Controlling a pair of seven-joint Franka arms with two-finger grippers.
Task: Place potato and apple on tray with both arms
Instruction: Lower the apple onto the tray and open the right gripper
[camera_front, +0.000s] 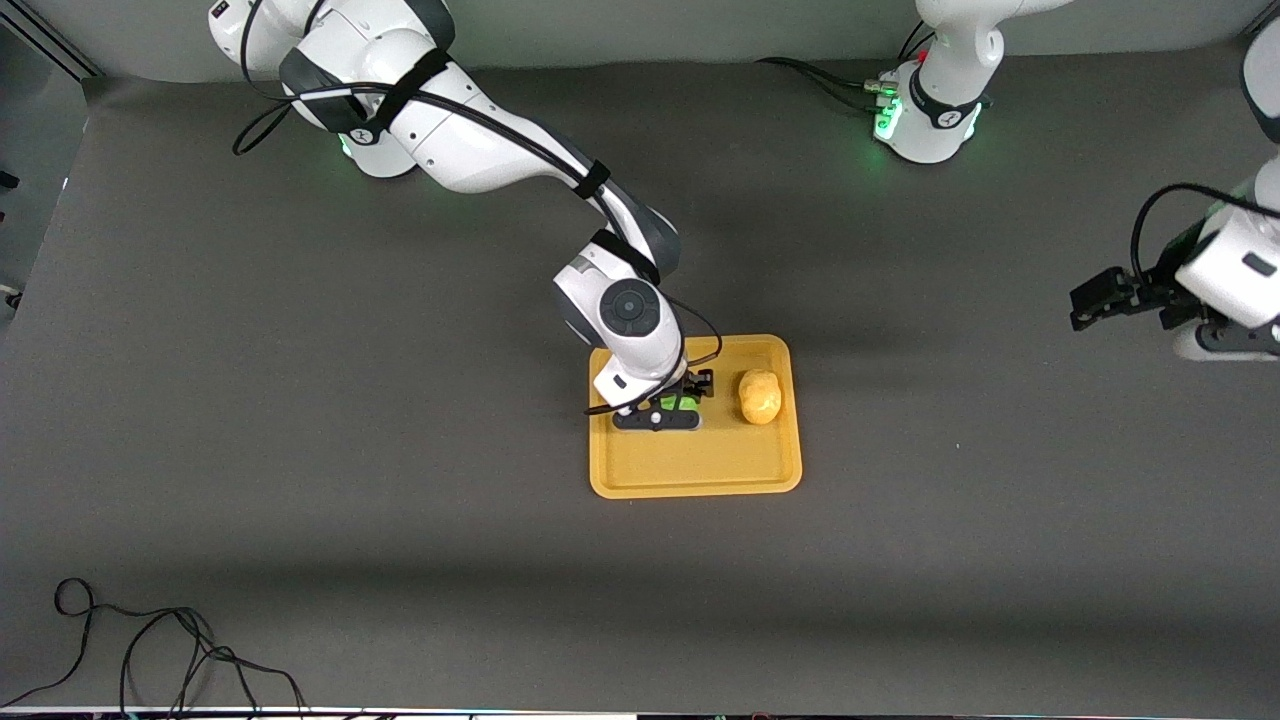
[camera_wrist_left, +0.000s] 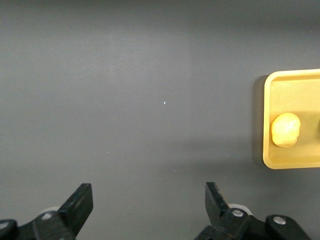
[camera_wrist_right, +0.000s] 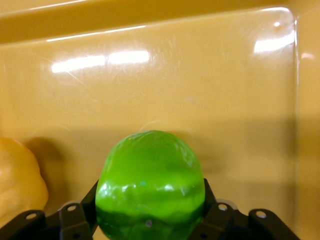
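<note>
I need to let go of the green apple (camera_front: 682, 403) (camera_wrist_right: 150, 175) with my right gripper, because the apple is close above the bottom of the tray.
The yellow-orange tray (camera_front: 700, 470) lies in the middle of the table. The lumpy potato (camera_front: 760, 396) rests on it at the side toward the left arm's end. My right gripper (camera_front: 672, 405) is down over the tray beside the potato, shut on the green apple (camera_front: 682, 403). In the right wrist view the apple (camera_wrist_right: 150, 175) fills the space between the fingers of the right gripper (camera_wrist_right: 150, 195), low over the tray floor (camera_wrist_right: 175, 85), with the potato (camera_wrist_right: 17, 185) beside it. My left gripper (camera_front: 1082, 305) is open and empty over bare table at the left arm's end. The left wrist view shows it (camera_wrist_left: 149, 200) with the potato (camera_wrist_left: 285, 129) and tray (camera_wrist_left: 295, 90) farther off.
The table is covered with a dark grey mat (camera_front: 400, 480). A loose black cable (camera_front: 150, 650) lies near the front edge at the right arm's end. The two arm bases (camera_front: 930, 110) stand along the back edge.
</note>
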